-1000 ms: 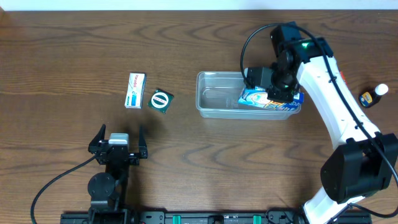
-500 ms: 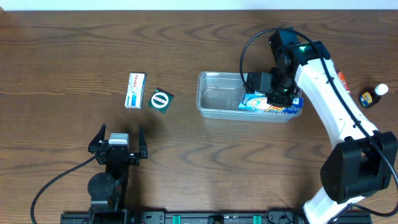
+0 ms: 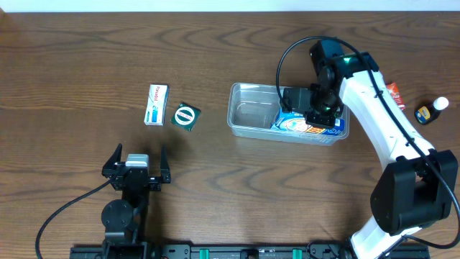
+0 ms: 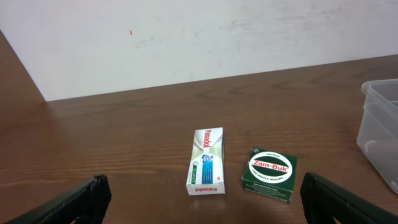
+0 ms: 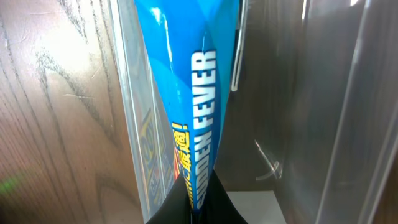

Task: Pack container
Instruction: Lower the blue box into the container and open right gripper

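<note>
My right gripper should open now. The blue box is between the container's sides, so it would end up resting inside the container.
The clear plastic container sits right of the table's middle; its wall shows in the right wrist view. My right gripper is shut on a blue box marked "SUDDEN FEVER" and holds it inside the container, against its right end. A white Panadol box and a green Zam-Buk box lie on the table at left, also in the left wrist view, Panadol and Zam-Buk. My left gripper is open and empty near the front edge.
A small dark bottle with a white cap and a red item lie at the far right. A white wall stands behind the table. The container's corner shows at the right of the left wrist view.
My right gripper has lowered the blue box further into the container. The container has shifted slightly toward the front. The left arm has not moved.
</note>
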